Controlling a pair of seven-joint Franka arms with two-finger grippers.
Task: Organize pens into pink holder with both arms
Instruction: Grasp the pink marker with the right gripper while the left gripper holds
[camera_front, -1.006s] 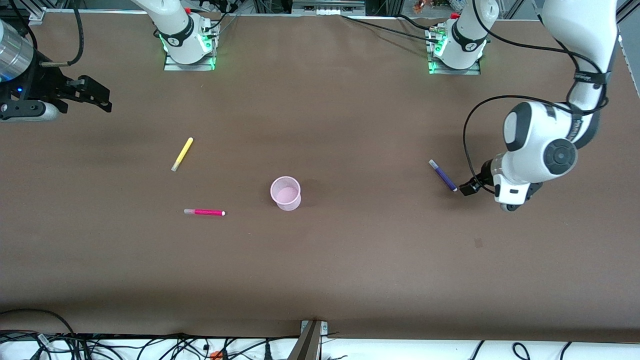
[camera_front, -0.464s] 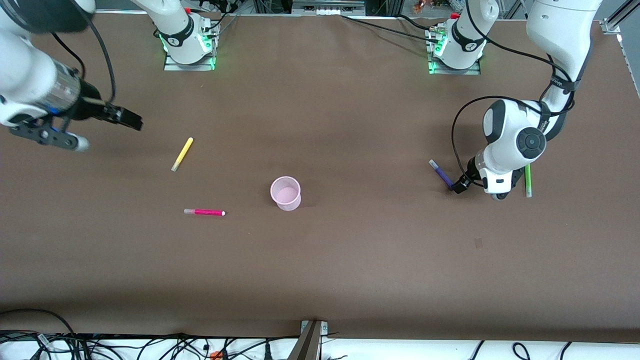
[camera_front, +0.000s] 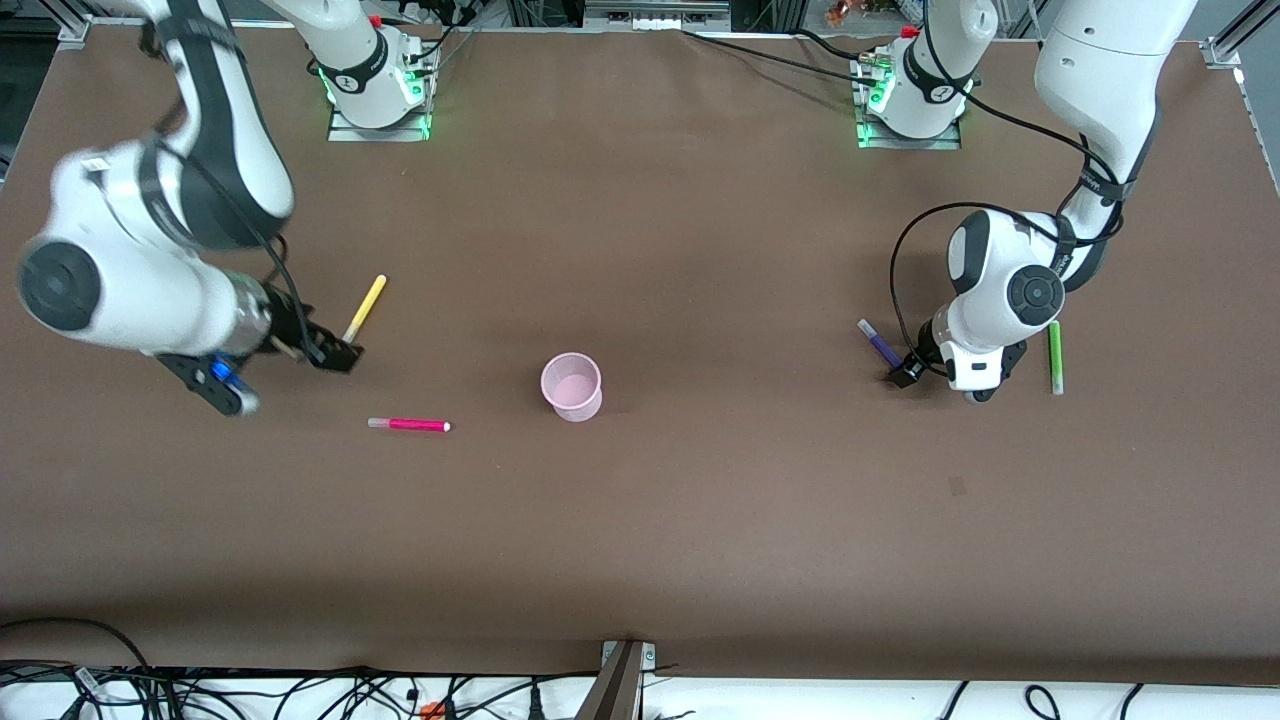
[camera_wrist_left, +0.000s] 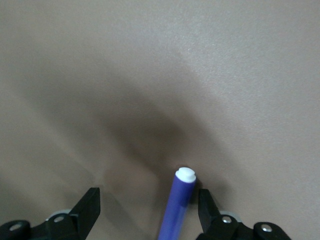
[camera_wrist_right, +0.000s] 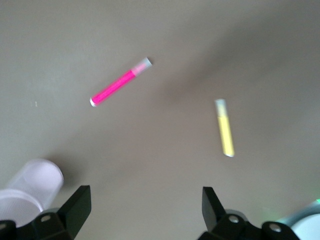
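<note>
I will reach the magenta pen with my right gripper and grab its solid magenta end (camera_front: 437, 426). Then the magenta pen's pale cap (camera_front: 379, 422) will be free to go into the pink holder.
The pink holder (camera_front: 572, 386) stands upright mid-table and shows in the right wrist view (camera_wrist_right: 30, 187). The purple pen (camera_front: 880, 345) lies toward the left arm's end. My left gripper (camera_front: 905, 375) is low at its nearer tip, open, with the pen (camera_wrist_left: 179, 205) between the fingers close to one of them. The green pen (camera_front: 1054, 357) lies beside the left arm's wrist. The yellow pen (camera_front: 365, 307) and magenta pen (camera_front: 408, 424) lie toward the right arm's end. My right gripper (camera_front: 335, 353) is open and empty, still high above the table; both pens show in its wrist view, yellow (camera_wrist_right: 225, 128) and magenta (camera_wrist_right: 119, 82).
The brown table (camera_front: 700, 520) carries only the pens and the holder. The arm bases (camera_front: 375, 90) stand along its back edge. Cables (camera_front: 300, 690) run along the front edge.
The right arm swung in from the table's end and down toward the yellow pen. The left gripper shifted onto the purple pen's tip, uncovering the green pen.
</note>
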